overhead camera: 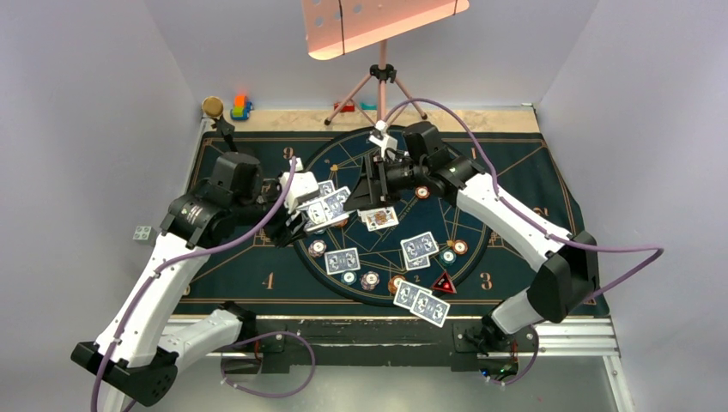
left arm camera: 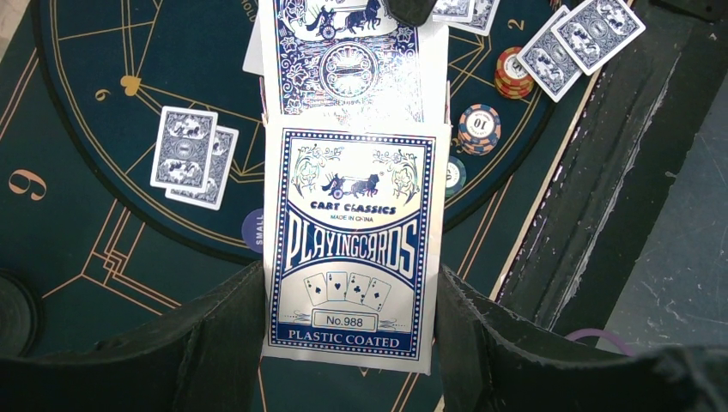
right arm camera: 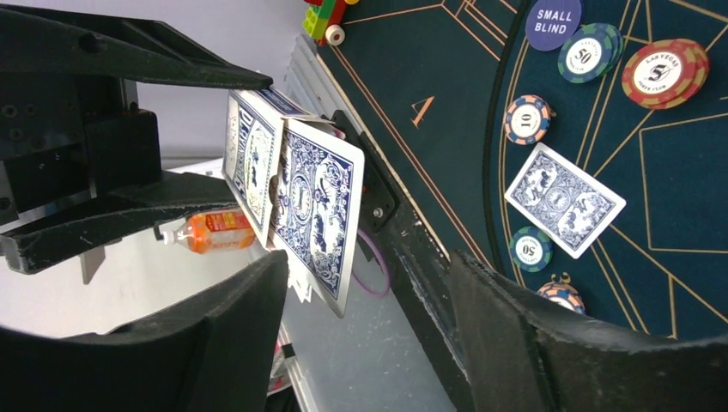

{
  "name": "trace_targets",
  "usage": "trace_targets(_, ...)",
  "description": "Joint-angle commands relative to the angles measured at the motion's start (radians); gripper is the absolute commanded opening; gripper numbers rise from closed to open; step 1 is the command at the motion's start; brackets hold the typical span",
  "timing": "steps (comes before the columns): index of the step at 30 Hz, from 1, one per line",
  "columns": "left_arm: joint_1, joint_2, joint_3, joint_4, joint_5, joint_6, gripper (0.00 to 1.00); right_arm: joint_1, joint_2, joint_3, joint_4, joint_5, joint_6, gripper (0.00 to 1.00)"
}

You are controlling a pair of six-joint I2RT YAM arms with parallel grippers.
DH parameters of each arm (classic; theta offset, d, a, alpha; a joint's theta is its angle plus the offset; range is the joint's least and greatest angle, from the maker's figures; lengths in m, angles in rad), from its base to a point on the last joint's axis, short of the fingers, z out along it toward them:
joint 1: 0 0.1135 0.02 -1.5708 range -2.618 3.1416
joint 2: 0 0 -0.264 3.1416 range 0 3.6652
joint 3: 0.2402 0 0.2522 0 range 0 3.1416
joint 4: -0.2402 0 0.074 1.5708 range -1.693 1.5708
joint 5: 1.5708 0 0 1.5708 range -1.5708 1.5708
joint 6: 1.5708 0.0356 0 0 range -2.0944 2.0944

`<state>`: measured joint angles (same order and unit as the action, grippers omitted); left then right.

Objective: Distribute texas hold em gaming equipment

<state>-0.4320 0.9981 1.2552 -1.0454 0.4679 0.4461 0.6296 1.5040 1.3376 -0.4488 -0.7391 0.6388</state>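
My right gripper is to grab the protruding card by its outer end (overhead camera: pixel 347 201) (right arm camera: pixel 345 233) next. The card's boxed end then stays free to slide out for dealing.
My left gripper (left arm camera: pixel 352 300) is shut on a blue-and-white playing card box (left arm camera: pixel 352 249), held above the mat; in the top view the left gripper (overhead camera: pixel 300 215) is at the circle's left side. Blue-backed cards (left arm camera: pixel 348 60) stick out of the box's far end. My right gripper (right arm camera: pixel 365 292) is open, its fingers on either side of the protruding card (right arm camera: pixel 318 206) without closing on it. Card pairs (overhead camera: pixel 419 249) (overhead camera: pixel 421 302), striped chips (overhead camera: pixel 370 280) (overhead camera: pixel 461 247), a red-black triangular marker (overhead camera: pixel 444 283) and a dark-blue small blind disc (right arm camera: pixel 553 13) lie on the mat.
The dark gold-lined mat (overhead camera: pixel 257 266) covers the table. Coloured toy blocks (overhead camera: pixel 241 107) stand at the back left corner and a tripod (overhead camera: pixel 382 86) at the back centre. An orange bottle (right arm camera: pixel 210 232) lies beyond the table's black front rail (overhead camera: pixel 378 330).
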Motion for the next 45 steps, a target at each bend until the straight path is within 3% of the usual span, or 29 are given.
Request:
trace_targets(1, 0.006, -0.026, 0.017, 0.010, 0.029, 0.000, 0.00, -0.004, -0.020, 0.069, -0.002, 0.027, -0.017, 0.76)
trace_targets(7, 0.006, -0.023, 0.015, 0.010, 0.035, 0.000, 0.00, 0.006, 0.001, 0.070, 0.074, 0.009, 0.030, 0.83)
trace_targets(13, 0.006, -0.020, 0.018, 0.010, 0.035, -0.001, 0.00, 0.024, 0.072, 0.120, 0.060, -0.001, 0.029, 0.78)
trace_targets(27, 0.006, -0.018, 0.036, -0.008, 0.038, 0.004, 0.00, -0.044, 0.021, 0.052, 0.024, 0.001, 0.012, 0.41)
trace_targets(33, 0.006, -0.022, 0.036, -0.010, 0.038, 0.005, 0.00, -0.053, 0.006, 0.043, 0.022, 0.004, 0.013, 0.33)
trace_targets(39, 0.006, -0.032, 0.025, -0.011, 0.031, 0.008, 0.00, -0.062, -0.010, 0.054, 0.013, 0.001, 0.016, 0.12)
trace_targets(45, 0.006, -0.038, 0.013, -0.010, 0.022, 0.015, 0.00, -0.117, -0.056, 0.064, -0.017, 0.014, 0.009, 0.02)
